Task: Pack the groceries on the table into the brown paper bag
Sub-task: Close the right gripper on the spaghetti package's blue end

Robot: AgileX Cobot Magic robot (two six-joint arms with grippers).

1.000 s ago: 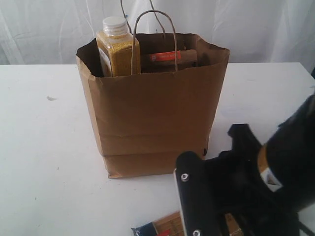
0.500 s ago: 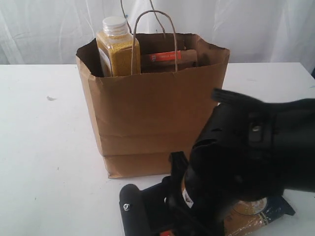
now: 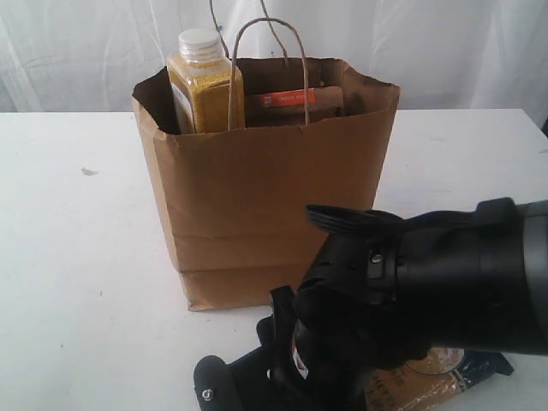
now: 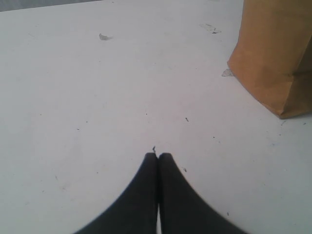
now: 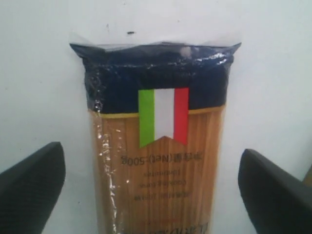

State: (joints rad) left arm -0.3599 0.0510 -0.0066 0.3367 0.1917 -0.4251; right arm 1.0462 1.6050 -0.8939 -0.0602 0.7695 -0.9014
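My right gripper picks up the spaghetti packet by its dark-blue end with the flag next, to pack the packet into the paper bag (image 3: 265, 197).
The brown paper bag (image 3: 265, 197) stands upright mid-table, its corner also in the left wrist view (image 4: 275, 53). Inside it, the yellow-grain bottle (image 3: 204, 86) and the kraft pouch with orange strip (image 3: 291, 98) stick up above the rim. The dark-blue spaghetti packet with the Italian flag (image 5: 158, 146) lies flat on the table in front of the bag, one end showing under the right arm (image 3: 445, 377). My right gripper (image 5: 151, 161) is open, its fingers on either side of the packet with white table showing in both gaps. My left gripper (image 4: 157, 155) is shut and empty over bare table.
The white table (image 3: 68, 257) carries a few small dark marks. My bulky black right arm (image 3: 428, 291) fills the near right and hides the bag's lower front corner. A white curtain hangs behind the table.
My right arm has swung leftward and lower in front of the bag, over the spaghetti packet, and its jaws have stayed open. The bag and its contents have not moved.
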